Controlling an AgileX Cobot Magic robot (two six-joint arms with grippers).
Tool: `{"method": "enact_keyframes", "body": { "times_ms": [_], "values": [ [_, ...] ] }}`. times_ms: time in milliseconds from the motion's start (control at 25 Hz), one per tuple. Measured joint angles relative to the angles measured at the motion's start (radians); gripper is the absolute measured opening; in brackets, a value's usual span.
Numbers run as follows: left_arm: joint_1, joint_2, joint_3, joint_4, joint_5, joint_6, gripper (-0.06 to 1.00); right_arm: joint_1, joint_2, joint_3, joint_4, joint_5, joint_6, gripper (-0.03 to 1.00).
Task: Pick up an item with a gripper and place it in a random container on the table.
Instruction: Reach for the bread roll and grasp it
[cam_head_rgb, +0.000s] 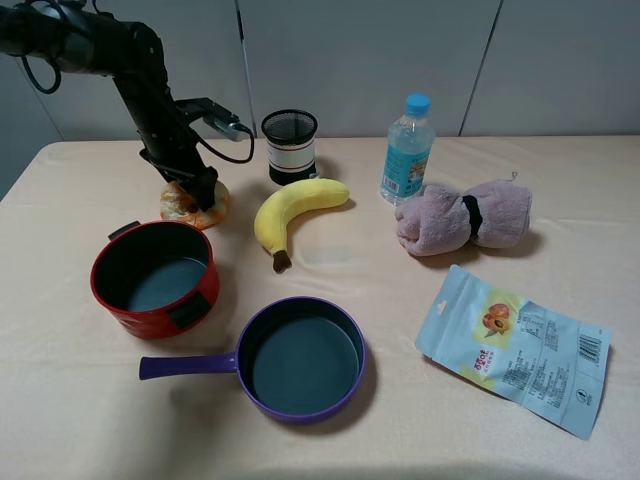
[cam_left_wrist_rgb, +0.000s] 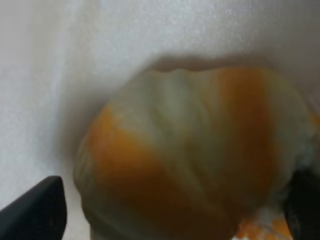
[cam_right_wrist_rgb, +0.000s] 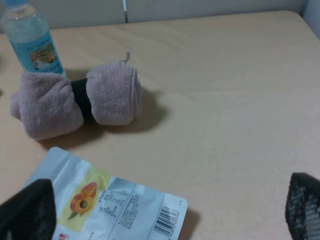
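Note:
The bread roll needs to go in a container like the red pot (cam_head_rgb: 150, 312), so my left gripper needs to grab the bread roll by its striped band (cam_head_rgb: 183, 205) next.
The orange-and-tan ring-shaped bread roll (cam_head_rgb: 190, 208) lies on the beige table (cam_head_rgb: 400, 430) at the back left, just behind the red pot (cam_head_rgb: 150, 312). My left gripper (cam_head_rgb: 200, 190) is down over it. In the left wrist view the bread roll (cam_left_wrist_rgb: 190, 155) fills the picture and the left gripper (cam_left_wrist_rgb: 170, 210) stands open, with one dark jaw on each side of the roll. The red pot has nothing in it. My right gripper (cam_right_wrist_rgb: 160, 210) is open and empty above the table's right side; it does not show in the exterior high view.
A banana (cam_head_rgb: 290, 212), a black mesh cup (cam_head_rgb: 290, 145) and a water bottle (cam_head_rgb: 407, 148) stand at the back. A rolled pink towel (cam_head_rgb: 465, 217) and a snack pouch (cam_head_rgb: 512, 348) lie on the right. A purple long-handled pan (cam_head_rgb: 305, 365) sits at the front.

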Motion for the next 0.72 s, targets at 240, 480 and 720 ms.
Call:
{"method": "enact_keyframes", "body": {
  "times_ms": [240, 480, 720],
  "values": [
    [-0.003, 0.006, -0.002, -0.002, -0.004, 0.006, 0.81, 0.000, 0.000, 0.000, 0.000, 0.000, 0.000, 0.69],
    [-0.003, 0.006, -0.002, 0.002, -0.004, 0.008, 0.62, 0.000, 0.000, 0.000, 0.000, 0.000, 0.000, 0.69],
    [-0.003, 0.007, -0.002, 0.009, -0.003, 0.010, 0.49, 0.000, 0.000, 0.000, 0.000, 0.000, 0.000, 0.69]
  ]
}}
